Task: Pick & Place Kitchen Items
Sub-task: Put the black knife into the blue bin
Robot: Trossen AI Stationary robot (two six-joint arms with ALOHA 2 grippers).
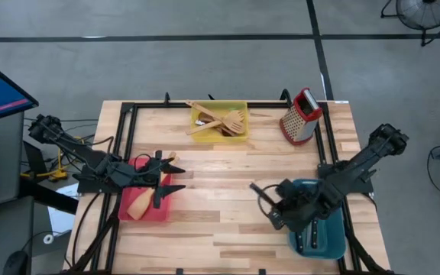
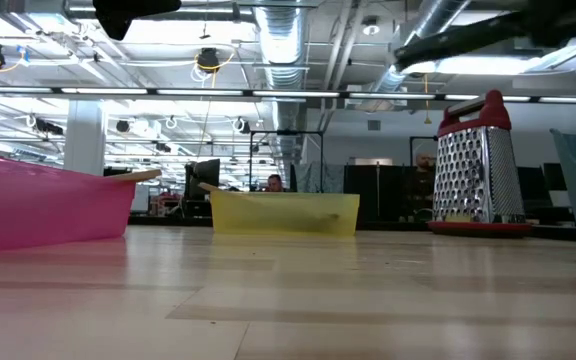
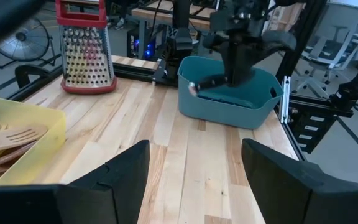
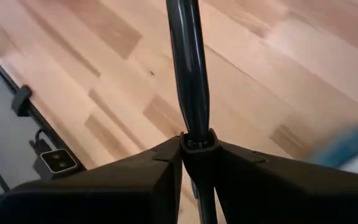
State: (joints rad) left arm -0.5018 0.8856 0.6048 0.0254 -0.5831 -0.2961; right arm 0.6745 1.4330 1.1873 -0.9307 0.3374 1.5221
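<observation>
The black handle is short of the teal bin's rim (image 4: 347,140), so the black-handled knife (image 4: 189,68) should move about 14 cm back toward my base, over the bin, and about 10 cm down before my right gripper releases it. If opened now, the knife would miss.
My right gripper (image 1: 272,203) is shut on a black-handled knife (image 4: 189,68), just left of the teal bin (image 1: 328,229) and above the table. The handle also shows in the high view (image 1: 257,189). Its blade does not show plainly. My left gripper (image 1: 166,176) is open and empty above the red bin (image 1: 145,214). In that bin a pale wooden spatula (image 1: 139,203) lies with its handle on the far rim. Pale wooden turners (image 1: 221,122) lie in the yellow bin (image 1: 241,107). My right gripper pinches the knife's long black handle (image 4: 197,138) between its two fingers. The handle runs on straight ahead of the fingertips. The knife is lifted clear of the table, about level in the left wrist view (image 3: 209,81).
The red-topped metal grater (image 1: 301,116) stands at the far right of the table. Dark items lie in the teal bin (image 1: 308,240). A black frame (image 1: 128,122) rims the table. Bare wood lies between the red and teal bins.
</observation>
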